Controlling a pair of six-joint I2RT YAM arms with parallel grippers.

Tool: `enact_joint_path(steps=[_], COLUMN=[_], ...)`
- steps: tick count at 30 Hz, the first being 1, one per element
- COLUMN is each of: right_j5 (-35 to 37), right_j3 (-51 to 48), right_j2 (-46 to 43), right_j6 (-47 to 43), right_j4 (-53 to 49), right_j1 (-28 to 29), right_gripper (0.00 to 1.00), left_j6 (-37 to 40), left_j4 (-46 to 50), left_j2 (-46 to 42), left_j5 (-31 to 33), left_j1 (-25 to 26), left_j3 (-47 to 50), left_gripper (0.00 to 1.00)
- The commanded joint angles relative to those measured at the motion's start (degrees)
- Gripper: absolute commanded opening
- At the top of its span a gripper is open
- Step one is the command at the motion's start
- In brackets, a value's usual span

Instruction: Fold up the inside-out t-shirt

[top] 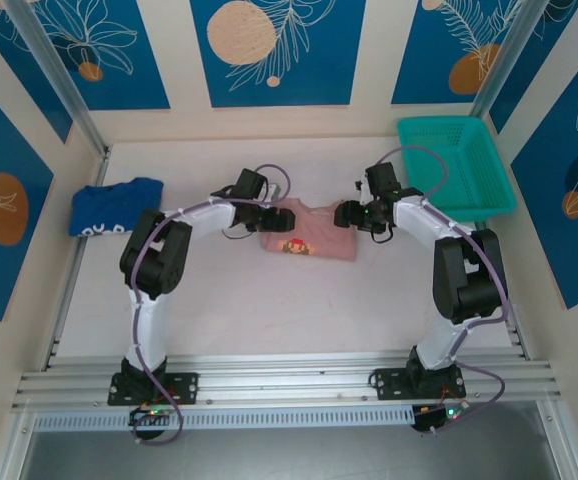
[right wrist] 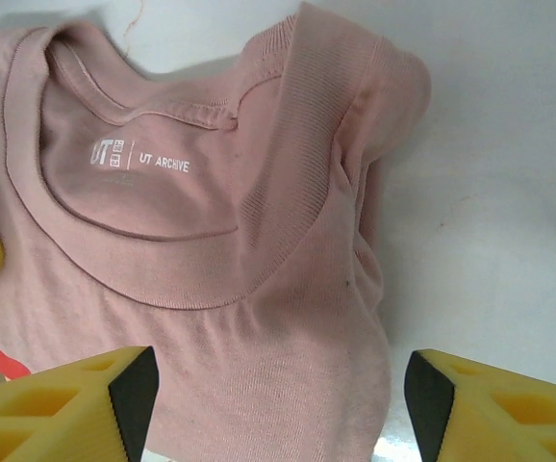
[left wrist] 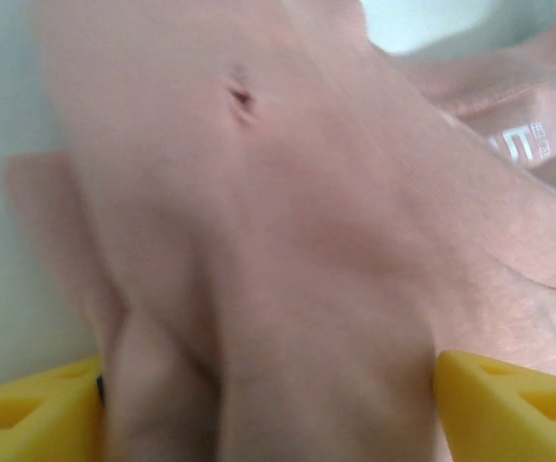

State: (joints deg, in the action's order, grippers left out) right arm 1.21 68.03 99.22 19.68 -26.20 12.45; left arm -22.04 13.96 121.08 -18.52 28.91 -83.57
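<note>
I need to grab the t-shirt's folded edge beside the neckline with my left gripper next, nearest the royal-blue garment, to lay it there print-up.
The dusty-pink t-shirt lies folded into a small, flat rectangle at the table's middle, its colourful print mark facing up. My left gripper is at its left edge. In the left wrist view the yellow fingers stand wide apart, open, with blurred pink fabric filling the gap between them. My right gripper is at the shirt's right edge, open. Its fingers straddle the cloth just below the neckline and the printed neck label.
A royal-blue garment lies at the far left of the table. A teal basket stands at the back right, close behind the right arm. Bare white table stretches in front of the shirt.
</note>
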Motion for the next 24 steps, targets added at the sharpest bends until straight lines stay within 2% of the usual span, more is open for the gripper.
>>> enact_joint_path(steps=[1, 8, 11, 14, 17, 20, 24], right_j5=[-2.14, -2.82, -2.54, -2.53, -3.33, -4.62, -6.14], right_j3=[-1.14, -1.95, -2.49, -3.56, -5.87, -8.73, -10.55], right_j2=[-1.15, -1.10, -1.63, -3.72, -7.89, -12.42, -15.07], right_j6=[0.54, 0.88, 0.97, 1.36, 2.03, 3.29, 4.78], right_j4=[0.40, 1.06, 0.89, 1.07, 2.60, 5.94, 9.52], right_j1=[-0.06, 0.09, 0.10, 0.07, 0.18, 1.05, 3.19], right_gripper=[0.70, 0.70, 0.70, 0.70, 0.70, 0.70, 0.69], left_j6=[-0.03, 0.74, 2.83, 6.94, 13.69, 21.86, 29.54], left_j4=[-0.45, -6.27, -6.44, -3.99, 3.52, 14.33, 21.86], left_j2=[2.66, 4.30, 3.29, -0.45, -6.69, -11.95, -16.66], left_j5=[-1.30, -2.22, -3.68, -5.05, -3.50, 3.34, 13.57], left_j1=[2.95, 2.93, 1.85, -0.79, -4.24, -6.98, -11.34], left_j3=[-0.19, 0.44, 0.84, 2.10, 2.67, 0.79, -0.63], left_gripper=[0.68, 0.24, 0.02, 0.00, 0.00, 0.00, 0.00])
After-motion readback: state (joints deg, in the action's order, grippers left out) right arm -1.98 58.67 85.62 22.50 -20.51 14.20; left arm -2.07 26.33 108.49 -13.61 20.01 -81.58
